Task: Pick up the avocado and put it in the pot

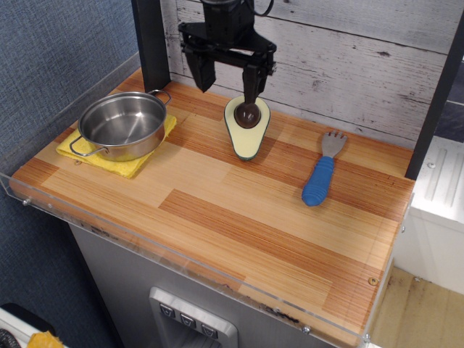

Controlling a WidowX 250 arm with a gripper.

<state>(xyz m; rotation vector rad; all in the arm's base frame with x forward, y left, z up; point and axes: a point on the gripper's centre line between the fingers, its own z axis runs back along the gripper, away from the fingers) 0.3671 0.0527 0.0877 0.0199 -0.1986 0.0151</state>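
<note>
The avocado (246, 132) should go into the pot (123, 125), so my gripper will grab it by its green-rimmed sides next.
The avocado (246, 132) lies flat on the wooden counter, cream flesh up, dark green rim, brown pit near its far end. The pot (123, 125) is a shiny steel pot with wire loop handles, empty, at the left. My gripper (228, 83) is black, open and empty. It hangs above the far end of the avocado, near the back wall. Its right finger (251, 85) points down just above the pit. Its left finger (204, 73) is to the left of the avocado. The pot is well to the left of the gripper.
The pot sits on a yellow cloth (116, 154). A blue-handled toy fork (321, 171) lies to the right of the avocado. A black post (150, 43) stands at the back left. A clear plastic lip (181, 261) runs along the counter's front edge.
</note>
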